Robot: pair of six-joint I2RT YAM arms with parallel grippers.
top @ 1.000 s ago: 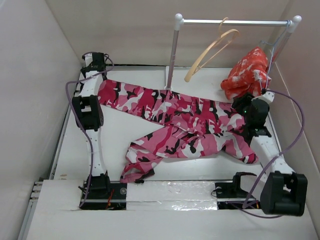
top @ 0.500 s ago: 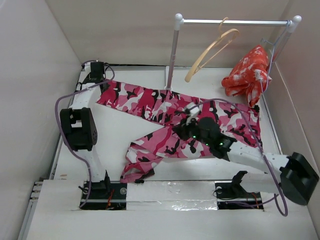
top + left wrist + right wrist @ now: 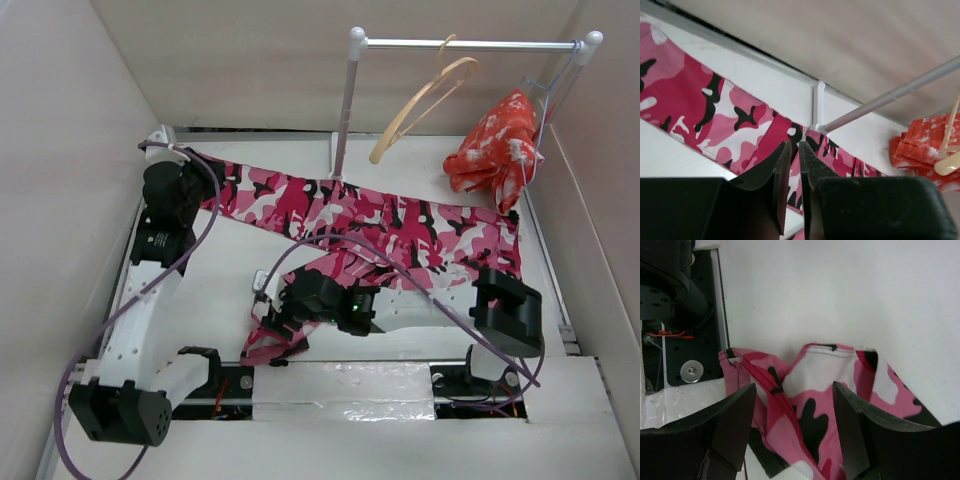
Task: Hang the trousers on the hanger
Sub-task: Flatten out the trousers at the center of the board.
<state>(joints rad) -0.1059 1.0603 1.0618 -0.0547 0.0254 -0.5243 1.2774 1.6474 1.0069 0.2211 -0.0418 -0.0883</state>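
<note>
My right gripper comes down toward the cuff (image 3: 825,380), before closing on it, since its open fingers are above the pink fold in the right wrist view.
The pink, red, white and black camouflage trousers (image 3: 400,225) lie spread flat on the white table, one leg running to the far left and the other folded toward the near edge. The tan wooden hanger (image 3: 425,95) hangs by its hook from the rail. My left gripper (image 3: 200,172) hovers over the far-left leg (image 3: 715,115); its jaws are nearly together with a thin slit and nothing between them. My right gripper (image 3: 794,386) stands open low over the near leg's cuff (image 3: 825,380), a finger on each side of the fabric.
A clothes rail on silver-grey posts (image 3: 345,110) stands at the back. A red-orange garment with white blotches (image 3: 495,150) hangs at its right end. Side walls close in the table. The left arm's base (image 3: 670,285) sits just beside the cuff.
My right arm swept left from the waist end to the near leg's cuff and opened wider. The left arm folded its elbow toward the near edge, and its jaws closed.
</note>
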